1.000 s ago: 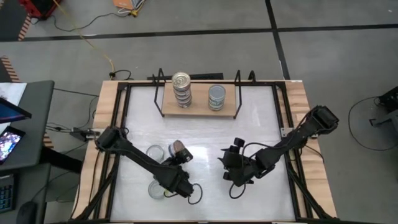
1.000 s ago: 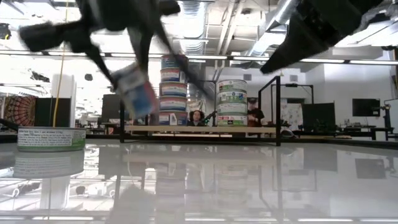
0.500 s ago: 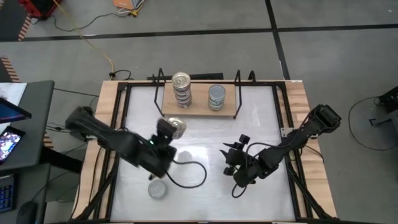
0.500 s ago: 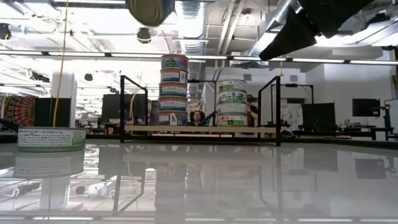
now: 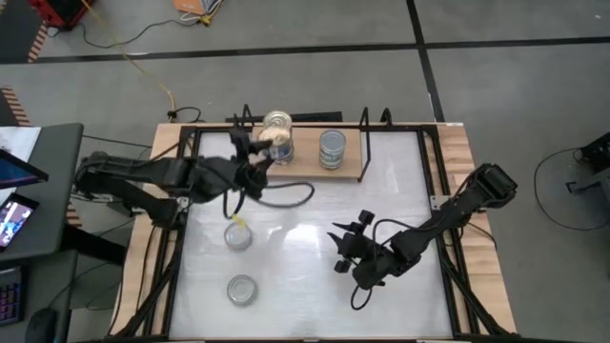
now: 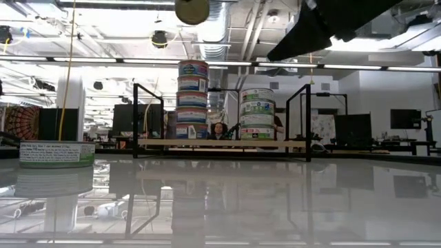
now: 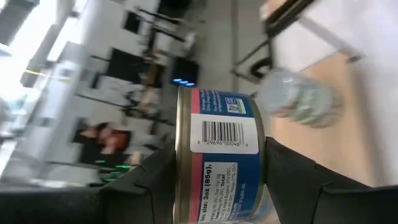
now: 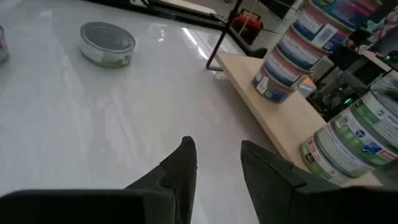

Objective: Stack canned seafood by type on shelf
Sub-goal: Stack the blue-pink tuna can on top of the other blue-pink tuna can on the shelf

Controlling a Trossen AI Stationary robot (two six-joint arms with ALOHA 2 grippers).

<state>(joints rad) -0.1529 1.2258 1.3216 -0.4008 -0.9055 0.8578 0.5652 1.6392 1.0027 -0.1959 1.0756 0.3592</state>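
Observation:
I need to keep holding the tin with my left gripper, and should move it about 12 cm across, over the stack, and lower it about 6 cm before letting go. The blue-and-pink tin [image 5: 281,148] is still in the air, higher than the top of the gold-topped stack [image 5: 277,126], so it would fall if I opened now.
My left gripper [image 5: 261,152] is shut on a tin with a blue and pink label [image 7: 217,162]. It hangs high over the left end of the light-wood shelf [image 5: 303,170], beside the gold-topped stack [image 5: 277,126]. In the low view the held tin [image 6: 191,9] shows at the top edge, above that blue-labelled stack [image 6: 193,100]. A silver-topped, green-labelled stack [image 5: 331,149] stands to the right on the shelf board. Two loose tins [image 5: 237,235] [image 5: 242,289] rest flat on the white tabletop. My right gripper [image 5: 346,251] hovers open over the table's near right. My left gripper pinches the tin between its two fingers [image 7: 155,183], one on each flat end, with the labelled wall [image 7: 224,134] showing between them. The fingers come nearly level from the table's left side. The tin is lifted clear and lies level in the hold, flat ends up and down.
Black wire frames [image 5: 364,133] stand at both ends of the shelf. A black cable [image 5: 286,200] loops from the left arm over the table. The wooden table border [image 5: 457,152] and black rails run along both sides. Bare tabletop lies between the arms [image 5: 295,257].
My left gripper has risen from the table's near left and swung toward the far edge, up to the shelf, carrying the tin lifted clear. Its wrist has rolled on the way, so the tin has turned with it. The two loose tins have stayed put.

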